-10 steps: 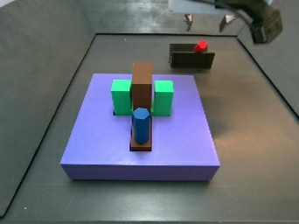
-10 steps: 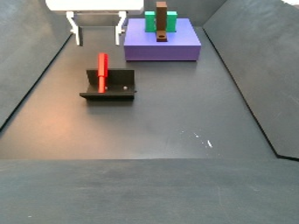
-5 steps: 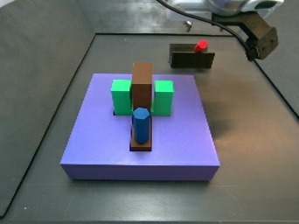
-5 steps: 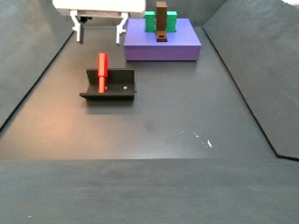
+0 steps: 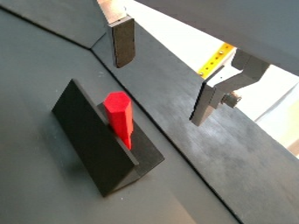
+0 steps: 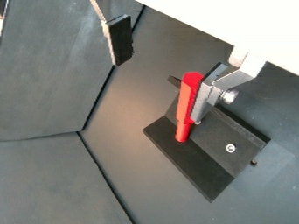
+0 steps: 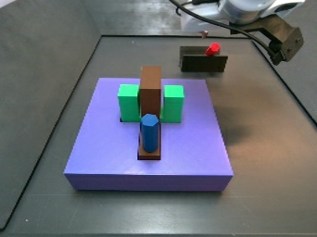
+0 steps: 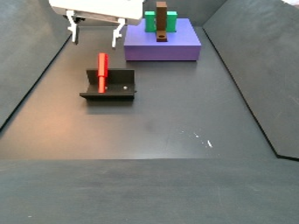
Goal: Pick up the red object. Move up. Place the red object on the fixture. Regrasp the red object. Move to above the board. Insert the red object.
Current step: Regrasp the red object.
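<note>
My gripper next grabs the peg by its thick red head (image 7: 213, 47) (image 5: 118, 105) above the holder to insert it, since the peg's lower part rests against the dark holder.
The red object (image 8: 103, 72) is a slender peg standing upright in the fixture (image 8: 108, 91), a dark holder on the floor in front of the board (image 8: 163, 45). Both wrist views show the peg (image 5: 118, 118) (image 6: 184, 109) on the fixture (image 5: 93, 144) (image 6: 216, 157). My gripper (image 8: 94, 35) is open and empty. It hangs above the floor, apart from the peg, higher than the fixture. In a side view the gripper (image 7: 270, 37) is up and to the right of the peg (image 7: 213, 48). The board (image 7: 111, 148) is a lavender slab.
On the board stand green blocks (image 7: 130, 102), a tall brown bar (image 7: 151, 88) and a blue cylinder (image 7: 150, 132). Dark grey walls rise around the floor (image 8: 152, 131). A cable runs from the arm at the top of a side view (image 7: 198, 14).
The gripper has shifted a little above the fixture and stays open. The red peg and the fixture have not moved.
</note>
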Controlling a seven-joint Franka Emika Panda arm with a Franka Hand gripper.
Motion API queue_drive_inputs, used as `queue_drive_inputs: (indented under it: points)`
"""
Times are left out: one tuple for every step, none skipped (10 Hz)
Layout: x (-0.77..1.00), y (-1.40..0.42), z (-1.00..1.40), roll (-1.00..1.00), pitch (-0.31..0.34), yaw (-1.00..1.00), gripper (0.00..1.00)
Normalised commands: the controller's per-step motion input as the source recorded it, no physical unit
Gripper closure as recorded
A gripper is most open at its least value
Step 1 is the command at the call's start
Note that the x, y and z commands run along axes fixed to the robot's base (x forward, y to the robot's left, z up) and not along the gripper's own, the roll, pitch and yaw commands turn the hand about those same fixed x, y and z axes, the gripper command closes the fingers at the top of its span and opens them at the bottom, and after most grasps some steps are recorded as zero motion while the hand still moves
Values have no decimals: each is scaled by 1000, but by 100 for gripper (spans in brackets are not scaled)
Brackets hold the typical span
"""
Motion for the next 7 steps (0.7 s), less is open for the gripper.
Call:
queue_drive_inputs:
  points:
    - [0,0,-263,0,-189,183,0]
    - [-17,0,-266,0,-117,114,0]
    - [-31,0,-234,0,-57,63,0]
    - [-69,0,-280,0,-31,43,0]
    - [-54,0,-303,131,0,0,0]
    - [0,-23,-229,489,0,0,0]
    - [9,-17,-274,531,40,-114,0]
